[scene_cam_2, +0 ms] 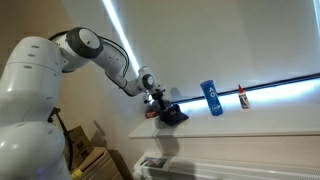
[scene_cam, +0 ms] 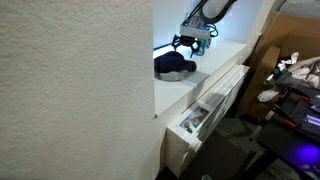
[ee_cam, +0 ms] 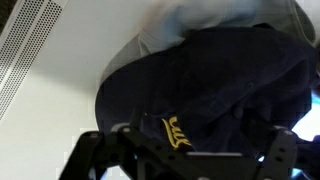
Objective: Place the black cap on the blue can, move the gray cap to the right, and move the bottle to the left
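Note:
My gripper will go to the black cap and grab it by its top from above. The cap's bottom then stays free, so I can put the cap on the blue can [scene_cam_2: 211, 98].
The black cap [ee_cam: 215, 80], dark navy with yellow stitching, fills the wrist view; it also lies on the white counter in both exterior views [scene_cam: 172, 66] [scene_cam_2: 173, 116]. My gripper [ee_cam: 185, 152] is open just above it, with one finger on each side of the crown, and shows in both exterior views [scene_cam: 191, 42] [scene_cam_2: 156, 103]. A strip of the gray cap [ee_cam: 165, 30] shows behind the black one. Further along the counter stand the blue can [scene_cam_2: 211, 98] and the small bottle [scene_cam_2: 242, 96], both upright and away from the gripper.
A white textured partition [scene_cam: 70, 90] blocks half of an exterior view. The counter [scene_cam: 225, 55] ends above a radiator. Cardboard boxes [scene_cam: 285, 50] stand beyond it. A slatted grille [ee_cam: 25, 50] runs along the counter's edge.

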Tool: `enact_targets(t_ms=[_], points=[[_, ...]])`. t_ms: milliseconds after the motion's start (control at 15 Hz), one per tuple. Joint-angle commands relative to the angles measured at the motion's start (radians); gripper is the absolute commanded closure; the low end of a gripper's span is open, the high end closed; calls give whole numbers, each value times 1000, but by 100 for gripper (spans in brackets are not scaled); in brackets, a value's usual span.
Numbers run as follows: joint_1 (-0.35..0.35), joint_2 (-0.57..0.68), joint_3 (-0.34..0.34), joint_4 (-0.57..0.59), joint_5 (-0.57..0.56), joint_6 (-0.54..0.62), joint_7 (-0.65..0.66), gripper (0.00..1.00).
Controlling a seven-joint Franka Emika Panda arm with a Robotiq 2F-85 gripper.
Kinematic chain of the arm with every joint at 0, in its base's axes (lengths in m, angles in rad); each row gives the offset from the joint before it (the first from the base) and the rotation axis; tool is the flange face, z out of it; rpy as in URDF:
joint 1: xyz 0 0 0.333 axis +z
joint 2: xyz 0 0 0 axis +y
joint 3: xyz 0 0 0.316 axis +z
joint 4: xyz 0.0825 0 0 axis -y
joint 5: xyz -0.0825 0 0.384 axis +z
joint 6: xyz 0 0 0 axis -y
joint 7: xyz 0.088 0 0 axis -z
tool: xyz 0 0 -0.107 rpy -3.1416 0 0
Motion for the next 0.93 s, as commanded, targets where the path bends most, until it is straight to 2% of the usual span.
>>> enact_targets(t_ms=[0, 67, 200, 267, 333, 667, 733, 800, 867], points=[[6, 6, -6, 8, 6, -4, -3, 0], [7, 7, -6, 12, 6, -7, -1, 0], [-48, 35, 62, 41, 96, -3, -71, 0], [-54, 56, 71, 72, 128, -43, -71, 0], [-11, 12, 25, 17, 82, -11, -37, 0], [-23, 43, 39, 46, 112, -17, -46, 0], [-22, 44, 35, 45, 108, -14, -48, 25], [-22, 43, 33, 44, 109, -16, -47, 26], [-20, 41, 30, 42, 106, -16, -46, 32]])
